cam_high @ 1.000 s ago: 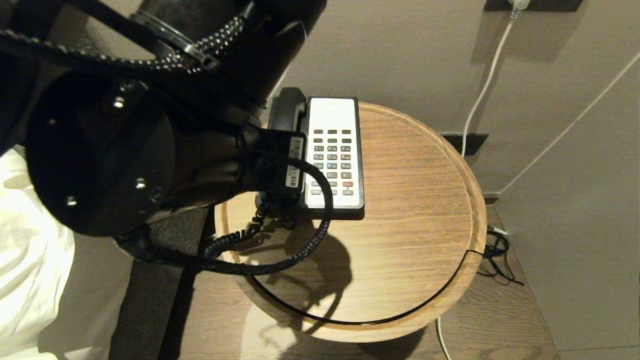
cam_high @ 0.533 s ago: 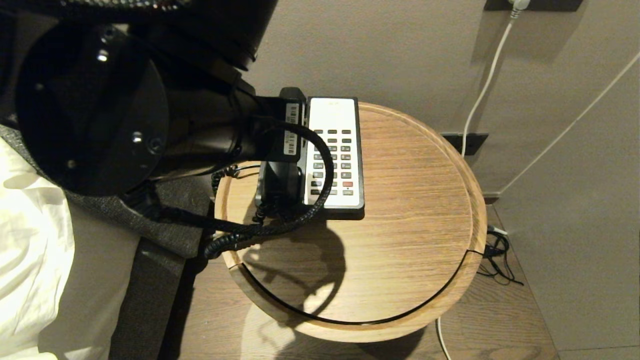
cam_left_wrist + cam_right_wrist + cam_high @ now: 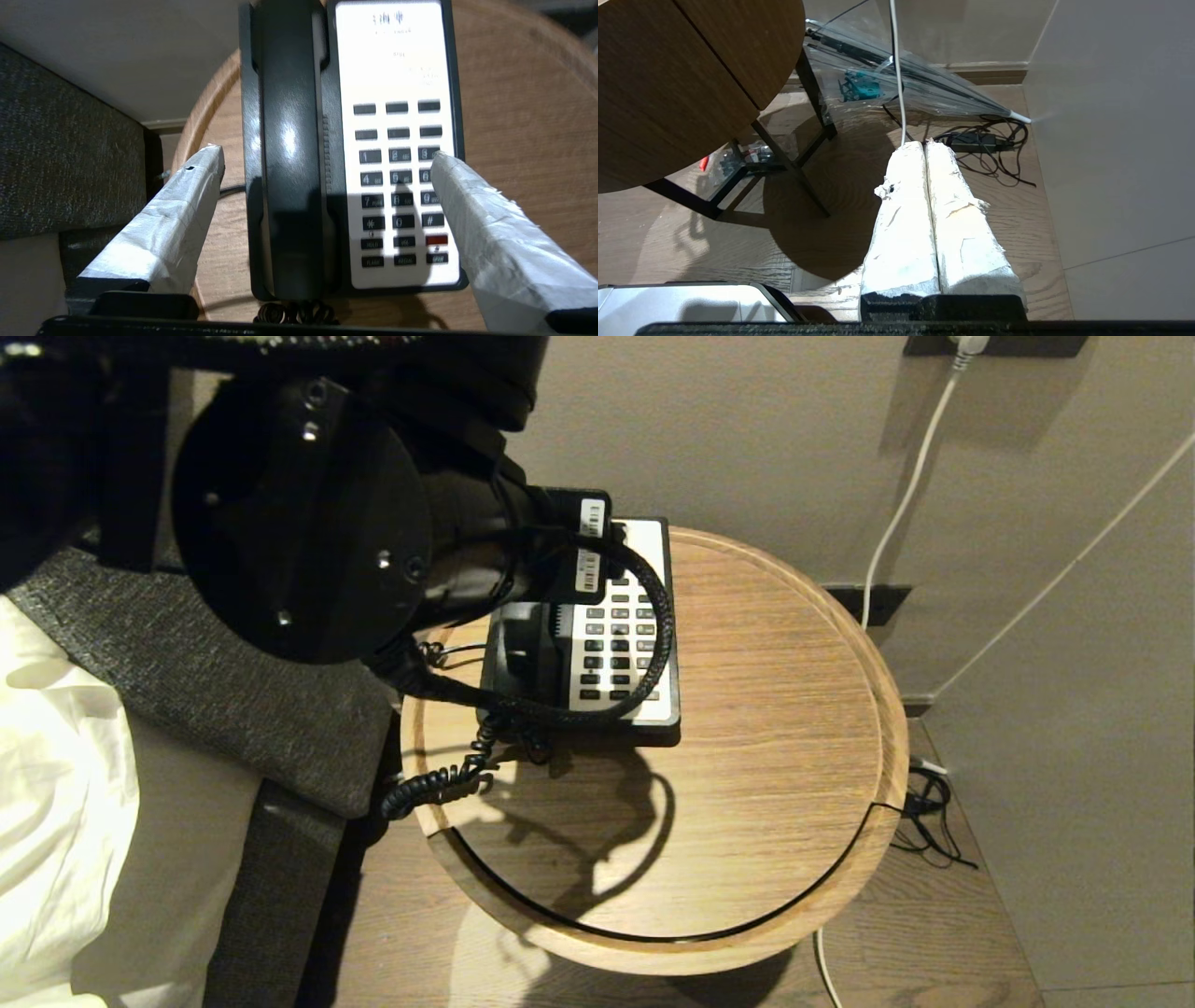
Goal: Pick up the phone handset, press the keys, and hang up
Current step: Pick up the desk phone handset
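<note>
The phone base has keys that should stay free to press, so my left gripper needs to reach the handset and grab the middle of its handle (image 3: 524, 634) (image 3: 291, 148).
The glossy black phone handset (image 3: 289, 140) lies in its cradle on the left side of the phone base (image 3: 460, 116), seen partly past my arm as the handset (image 3: 518, 653) in the head view. Its coiled cord (image 3: 434, 784) trails off the near end. The keys (image 3: 397, 186), dark grey with one red, sit in the white faceplate (image 3: 387, 56). My left gripper (image 3: 323, 153) is open wide above the phone, gripping nothing. One fingertip (image 3: 208, 161) is beside the handset over the table edge, the other fingertip (image 3: 444, 168) over the right key column. My right gripper (image 3: 924, 142) is shut, parked low over the floor.
The phone stands at the back left of a round wooden table (image 3: 766, 728) against the wall. A grey cushion (image 3: 187, 681) and white bedding (image 3: 56, 784) lie to the left. A white cable (image 3: 901, 504) hangs down the wall. Table legs (image 3: 784, 163) and a power adapter (image 3: 973, 140) are near the right arm.
My left wrist has moved from the handset's middle toward the wall end and to the right, over the faceplate. The handset has stayed in its cradle.
</note>
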You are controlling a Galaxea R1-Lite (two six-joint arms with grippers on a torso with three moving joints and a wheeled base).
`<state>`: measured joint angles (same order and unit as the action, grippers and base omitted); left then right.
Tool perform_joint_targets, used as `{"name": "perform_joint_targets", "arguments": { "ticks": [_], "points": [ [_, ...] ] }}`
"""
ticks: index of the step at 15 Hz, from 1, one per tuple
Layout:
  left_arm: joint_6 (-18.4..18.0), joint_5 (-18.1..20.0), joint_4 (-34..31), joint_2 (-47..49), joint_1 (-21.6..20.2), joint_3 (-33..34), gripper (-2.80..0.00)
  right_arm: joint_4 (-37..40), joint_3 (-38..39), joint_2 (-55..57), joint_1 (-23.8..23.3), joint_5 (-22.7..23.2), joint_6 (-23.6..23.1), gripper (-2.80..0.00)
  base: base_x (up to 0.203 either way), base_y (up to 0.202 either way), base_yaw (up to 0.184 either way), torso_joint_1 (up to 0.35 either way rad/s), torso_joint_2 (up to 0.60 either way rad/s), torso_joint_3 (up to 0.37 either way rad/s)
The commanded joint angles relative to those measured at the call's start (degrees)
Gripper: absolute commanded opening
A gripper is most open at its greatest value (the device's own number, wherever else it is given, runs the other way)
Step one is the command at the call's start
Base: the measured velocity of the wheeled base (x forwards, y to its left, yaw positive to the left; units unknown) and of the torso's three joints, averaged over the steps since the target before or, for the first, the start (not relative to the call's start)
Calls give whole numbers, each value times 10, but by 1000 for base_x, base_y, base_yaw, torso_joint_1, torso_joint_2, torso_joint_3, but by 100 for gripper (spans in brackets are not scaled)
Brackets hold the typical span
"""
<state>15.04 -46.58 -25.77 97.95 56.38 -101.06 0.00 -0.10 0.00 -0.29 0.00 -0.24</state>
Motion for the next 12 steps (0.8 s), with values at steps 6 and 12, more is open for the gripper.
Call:
{"name": "perform_joint_targets", "arguments": {
  "ticks": [6, 12],
  "points": [
    [4, 30, -33, 13, -67, 8, 0, 0, 0, -2, 0, 0, 0, -280, 0, 0, 0, 0, 0, 0],
    [27, 101, -100, 28, -71, -36, 0, 0, 0, -2, 0, 0, 0, -280, 0, 0, 0, 0, 0, 0]
  ]
}}
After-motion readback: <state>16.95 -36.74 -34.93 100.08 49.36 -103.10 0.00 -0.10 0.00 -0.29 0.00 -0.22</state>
